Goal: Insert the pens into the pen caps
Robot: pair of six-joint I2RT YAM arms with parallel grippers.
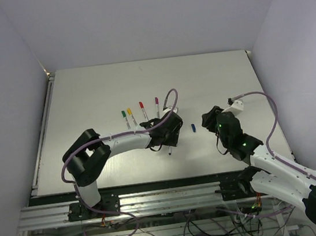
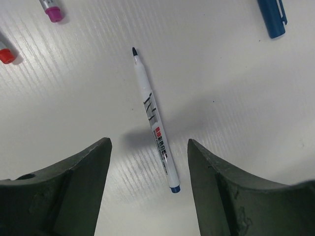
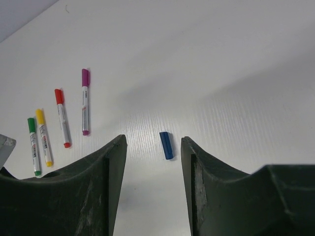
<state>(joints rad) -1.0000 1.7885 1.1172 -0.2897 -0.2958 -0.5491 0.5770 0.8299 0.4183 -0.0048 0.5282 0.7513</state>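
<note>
My left gripper goes lower before it closes on the pen, since the left wrist view shows a gap between my fingers and their table shadow.
An uncapped pen with a dark tip and a blue end lies flat on the white table. My left gripper hangs open above it; the pen's blue end lies between the two fingers, untouched. The blue pen cap lies alone on the table, just beyond my open right gripper and in line with its gap. In the top view the cap sits between the left gripper and the right gripper. The green, yellow, red and purple pens lie capped in a row.
The row of capped pens lies just beyond the left gripper, near the table's middle. The white table is walled on the left, right and far sides. A lilac cable loops over each arm.
</note>
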